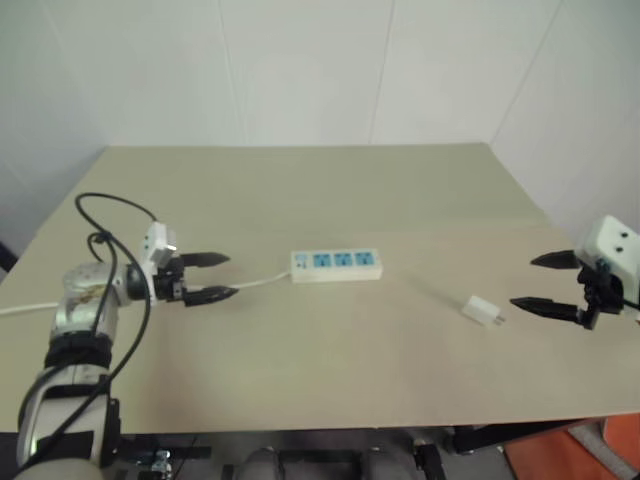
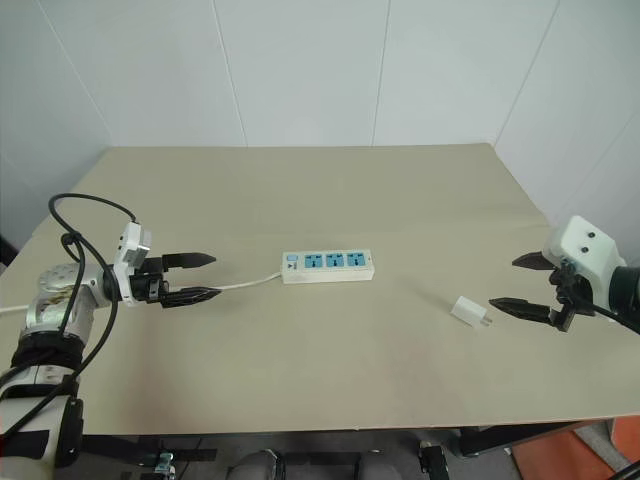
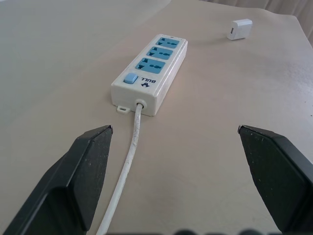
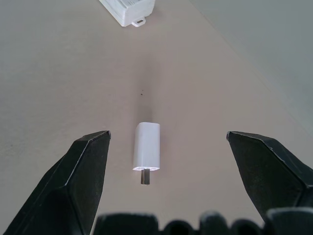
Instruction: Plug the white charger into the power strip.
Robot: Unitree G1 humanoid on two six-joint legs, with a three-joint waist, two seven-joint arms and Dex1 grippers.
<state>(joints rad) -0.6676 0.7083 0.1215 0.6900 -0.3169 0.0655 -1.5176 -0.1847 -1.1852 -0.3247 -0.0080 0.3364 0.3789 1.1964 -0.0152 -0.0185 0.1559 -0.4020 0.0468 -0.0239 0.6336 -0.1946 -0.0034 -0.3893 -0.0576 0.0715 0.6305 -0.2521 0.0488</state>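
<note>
My left gripper should next grab the power strip by its long sides (image 1: 302,266) beside its switch, because the power strip (image 1: 337,265) is too long end to end but narrow across.
The white charger (image 1: 482,310) lies flat on the beige table (image 1: 320,200), right of centre, its prongs toward my right gripper (image 1: 530,281). That gripper hovers open a short way to the charger's right, and the charger (image 4: 146,152) sits between its fingers' line of sight. The power strip (image 1: 337,265) with three blue socket faces lies mid-table, its thin white cord (image 1: 258,284) running left. My left gripper (image 1: 222,276) is open at the left, pointing at the strip's cord end (image 3: 138,104), fingers empty.
A black cable (image 1: 115,215) loops over my left arm. The table's right edge (image 1: 540,210) runs close behind my right gripper. White walls stand behind the table.
</note>
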